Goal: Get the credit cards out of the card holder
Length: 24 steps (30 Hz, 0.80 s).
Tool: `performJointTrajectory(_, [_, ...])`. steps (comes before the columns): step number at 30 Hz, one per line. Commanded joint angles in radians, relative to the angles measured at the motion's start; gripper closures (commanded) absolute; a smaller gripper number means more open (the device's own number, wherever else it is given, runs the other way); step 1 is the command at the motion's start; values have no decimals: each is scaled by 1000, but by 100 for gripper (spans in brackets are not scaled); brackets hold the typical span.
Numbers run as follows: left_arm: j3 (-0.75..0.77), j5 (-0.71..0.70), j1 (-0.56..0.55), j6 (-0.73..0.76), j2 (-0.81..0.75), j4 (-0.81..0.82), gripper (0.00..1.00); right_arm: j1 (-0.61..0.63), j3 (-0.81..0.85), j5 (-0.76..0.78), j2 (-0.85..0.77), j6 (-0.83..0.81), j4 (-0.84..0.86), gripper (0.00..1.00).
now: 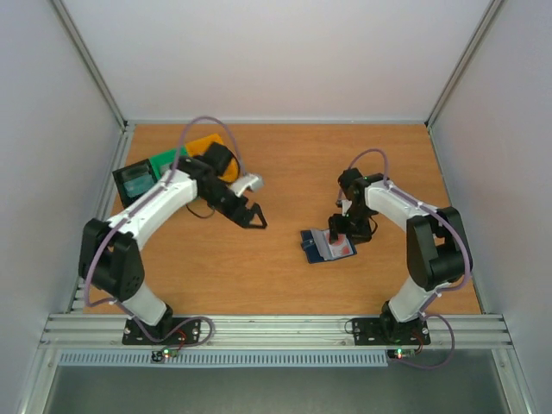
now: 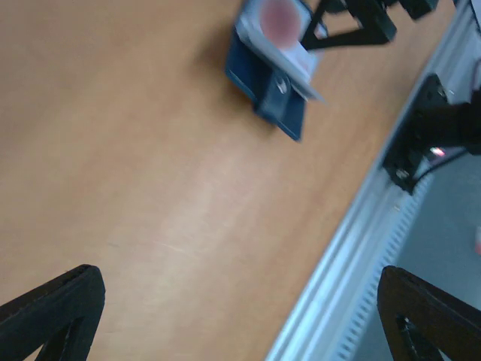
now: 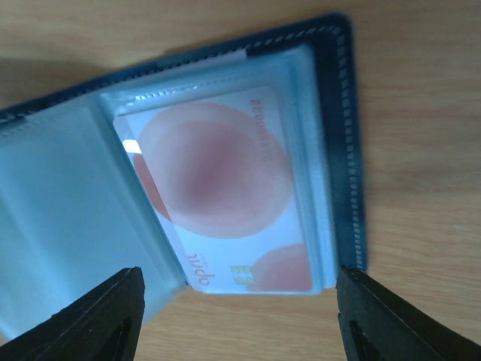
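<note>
My left gripper grabs the card holder by its navy cover edge next, away from the pockets, leaving the credit cards free to take out.
The card holder lies open on the table right of centre, dark navy with pale blue-grey pockets. A pale credit card with reddish circles sits in its right-hand clear pocket, and a reddish edge shows behind it. My right gripper hangs open just over the holder's near edge, its fingertips standing either side of the card pocket and gripping nothing. My left gripper is open and empty above bare wood, left of the holder.
Black, green and yellow bins stand at the back left beside the left arm. The metal rail runs along the table's near edge, with the right arm's base on it.
</note>
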Motion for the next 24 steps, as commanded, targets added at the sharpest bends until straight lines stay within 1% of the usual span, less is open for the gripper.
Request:
performJointTrajectory(1, [-112, 181, -91, -256, 50, 158, 1, 50, -29, -38, 43, 53, 62, 30])
performJointTrajectory(6, [-222, 197, -190, -431, 122, 391, 1, 135, -10, -27, 97, 111, 82, 31])
performJointTrajectory(8, [-249, 195, -205, -493, 165, 468, 1, 173, 8, -17, 113, 131, 80, 31])
performJointTrajectory(11, [-267, 204, -210, -584, 233, 541, 1, 220, 24, -38, 123, 163, 96, 31])
performJointTrajectory(14, [-279, 232, -216, -649, 256, 633, 1, 239, 20, -94, 122, 200, 153, 32])
performJointTrajectory(20, [-310, 228, -222, -718, 259, 703, 1, 246, -40, -281, 101, 356, 371, 38])
performJointTrajectory(21, [-320, 227, -223, -728, 256, 719, 3, 247, -49, -293, 93, 376, 396, 38])
performJointTrajectory(24, [-330, 225, -223, -741, 254, 733, 15, 246, -57, -288, 61, 399, 411, 40])
